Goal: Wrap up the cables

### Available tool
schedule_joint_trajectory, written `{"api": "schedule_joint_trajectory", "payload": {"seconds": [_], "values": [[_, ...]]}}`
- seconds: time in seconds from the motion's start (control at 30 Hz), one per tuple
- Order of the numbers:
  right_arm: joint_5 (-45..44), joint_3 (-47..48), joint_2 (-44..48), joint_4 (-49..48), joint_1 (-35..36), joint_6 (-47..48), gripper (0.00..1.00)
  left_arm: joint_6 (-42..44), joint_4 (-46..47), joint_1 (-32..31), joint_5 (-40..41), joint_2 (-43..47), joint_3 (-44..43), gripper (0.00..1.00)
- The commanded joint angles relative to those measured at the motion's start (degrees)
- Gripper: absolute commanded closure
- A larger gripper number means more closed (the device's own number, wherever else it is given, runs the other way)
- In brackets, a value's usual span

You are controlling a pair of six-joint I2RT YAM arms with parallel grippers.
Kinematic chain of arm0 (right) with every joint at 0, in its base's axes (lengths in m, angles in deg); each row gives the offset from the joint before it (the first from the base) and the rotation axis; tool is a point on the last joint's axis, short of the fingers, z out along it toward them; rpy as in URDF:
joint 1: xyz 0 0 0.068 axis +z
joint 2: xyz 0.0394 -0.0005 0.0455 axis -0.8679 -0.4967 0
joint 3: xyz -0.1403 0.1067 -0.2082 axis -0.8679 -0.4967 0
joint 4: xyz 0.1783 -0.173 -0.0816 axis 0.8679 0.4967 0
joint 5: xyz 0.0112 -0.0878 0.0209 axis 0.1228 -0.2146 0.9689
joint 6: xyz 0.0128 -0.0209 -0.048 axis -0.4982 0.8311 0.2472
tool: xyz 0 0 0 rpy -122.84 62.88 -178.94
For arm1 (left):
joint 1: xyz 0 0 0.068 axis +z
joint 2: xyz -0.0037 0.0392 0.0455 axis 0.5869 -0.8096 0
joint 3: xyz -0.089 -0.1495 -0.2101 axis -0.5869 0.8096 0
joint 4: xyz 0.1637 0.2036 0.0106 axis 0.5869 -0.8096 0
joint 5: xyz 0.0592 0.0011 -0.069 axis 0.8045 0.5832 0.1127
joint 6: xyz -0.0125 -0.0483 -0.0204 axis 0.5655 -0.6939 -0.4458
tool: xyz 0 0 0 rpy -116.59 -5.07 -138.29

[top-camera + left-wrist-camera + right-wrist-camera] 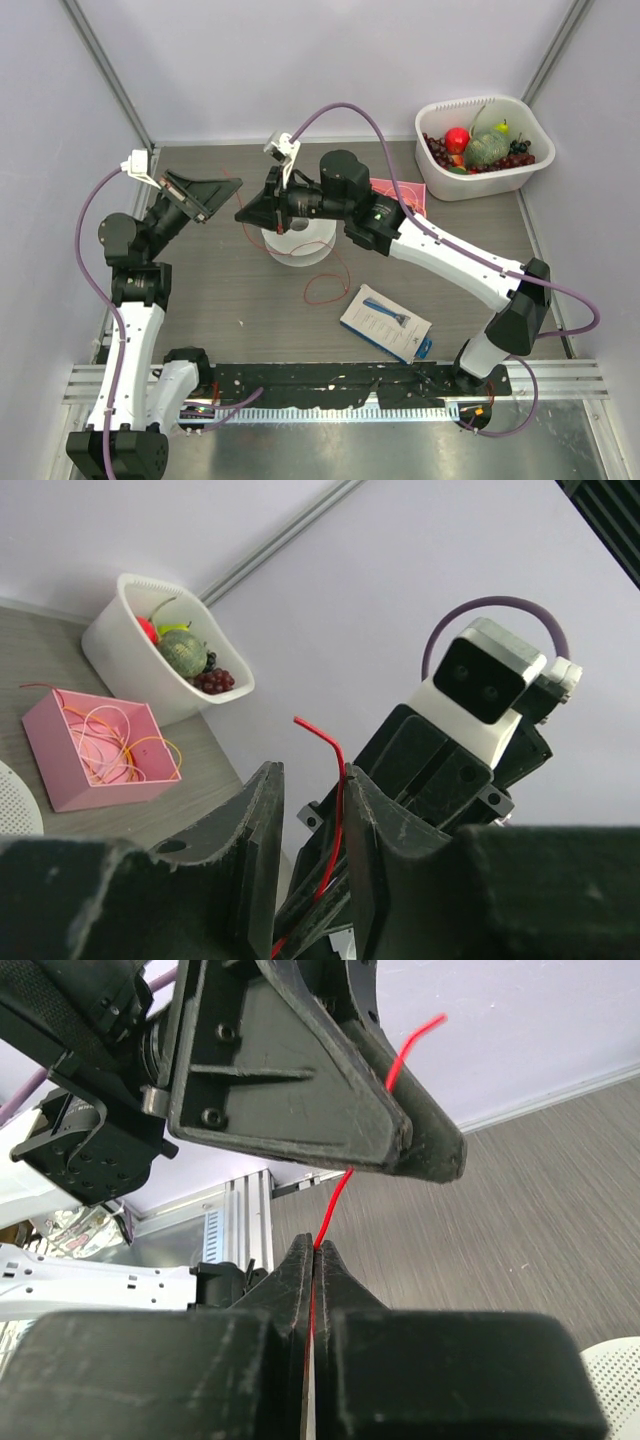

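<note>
My left gripper closes on the wire next, since the wire runs between its open fingers, against one, with the wire's loose end beyond the fingers.
The cable is a hair-thin red wire (338,780). It runs up between my left gripper's (312,775) open fingers, resting against the right-hand finger (385,810), and its free end curls above them. My right gripper (314,1245) is shut on the same wire (335,1200) just below the left gripper's fingers (330,1090). In the top view the two grippers meet above the table's left centre, the left one (215,200) beside the right one (245,213). A loose loop of the wire (322,301) lies on the table below them.
A white round spool-like object (298,245) sits under the right gripper. A pink box (90,750) holding thin orange strands lies behind it. A white basket (485,175) of fruit stands at the back right. A blue-and-white package (385,322) lies near the front.
</note>
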Motion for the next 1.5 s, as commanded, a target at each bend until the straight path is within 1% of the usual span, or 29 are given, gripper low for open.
{"api": "schedule_joint_trajectory", "payload": {"seconds": [0.0,0.13,0.27,0.3,0.37,0.4,0.43,0.47,0.5,0.53,0.57,0.63,0.67,0.77,0.87,0.93,1.03,1.07,1.1,1.17,1.27,1.37,1.47], "values": [[1.8,-0.4,1.3,-2.6,0.1,0.4,0.99,-0.8,5.1,-0.1,0.0,0.0,-1.4,0.67],[1.8,-0.6,1.2,-2.6,0.0,0.4,0.99,-2.3,6.3,-0.1,-0.2,-0.4,-1.5,0.72],[1.5,-0.6,1.2,-2.5,0.1,0.3,0.99,-2.9,6.6,-0.2,-0.8,-0.5,-1.3,0.80],[1.5,-0.5,1.2,-2.7,0.0,0.3,1.00,-2.9,6.6,-0.3,-1.0,-0.5,-1.2,0.83],[1.3,-0.5,1.3,-2.7,0.1,0.3,0.99,-2.7,6.5,-0.4,-1.3,-0.3,-1.0,0.97],[1.0,-0.6,1.3,-2.6,0.0,0.4,0.99,-2.5,6.4,-0.3,-0.9,-0.3,-1.3,1.00],[0.7,-0.8,1.5,-2.5,0.0,0.5,0.88,-2.4,5.7,-0.3,-0.9,-0.5,-1.9,1.00],[0.6,-1.0,1.7,-2.1,-0.2,0.3,0.80,-1.6,4.5,-0.3,-0.5,-0.8,-3.2,1.00],[0.5,-1.6,2.0,-1.8,-0.7,0.0,0.60,0.4,2.9,-0.3,-0.3,-1.1,-4.8,1.00],[0.4,-1.9,2.5,-0.9,-1.0,-0.1,0.51,2.3,0.8,-0.3,-0.1,-2.0,-7.5,1.00],[-0.4,-2.7,3.1,-0.1,-1.5,0.3,0.36,4.4,-1.1,-0.3,0.1,-3.0,-10.0,1.00],[-2.0,-3.8,4.3,3.0,-2.6,1.5,0.27,7.9,-5.3,-0.3,0.5,-5.0,-16.2,1.00],[-2.4,-4.3,4.8,4.9,-3.0,2.4,0.24,9.5,-6.8,-0.3,0.9,-6.0,-18.8,1.00],[-8.4,-5.1,7.0,10.5,-3.7,5.7,0.23,13.9,-11.3,-0.3,3.7,-8.8,-27.6,1.00],[-9.7,-8.6,10.2,15.3,-6.6,10.7,0.15,18.2,-16.2,-0.3,7.0,-11.1,-34.2,1.00],[-8.3,-11.6,12.4,19.5,-9.5,13.3,0.15,19.7,-17.3,-0.3,8.0,-12.1,-36.3,1.00],[-8.3,-16.0,14.3,25.0,-12.3,19.1,0.18,19.6,-17.7,-0.3,8.6,-12.4,-35.5,1.00],[-8.4,-17.0,14.8,27.2,-13.3,22.5,0.20,19.4,-17.5,-0.3,8.6,-12.2,-34.6,1.00],[-9.1,-19.1,15.7,28.4,-13.8,23.7,0.21,19.1,-17.4,-0.3,8.6,-12.0,-33.8,1.00],[-10.6,-22.3,16.7,29.4,-15.2,23.9,0.28,19.1,-16.9,-0.3,8.7,-11.2,-32.0,1.00],[-7.2,-26.3,18.0,30.2,-17.7,25.0,0.40,20.9,-17.2,-0.3,10.1,-10.5,-30.8,1.00],[-3.4,-28.4,18.9,31.3,-19.7,27.5,0.44,21.9,-18.3,-0.3,10.3,-11.0,-31.6,1.00],[1.5,-28.3,18.1,33.8,-23.2,29.3,0.45,21.6,-18.4,-0.3,9.5,-11.8,-32.0,1.00]]}}
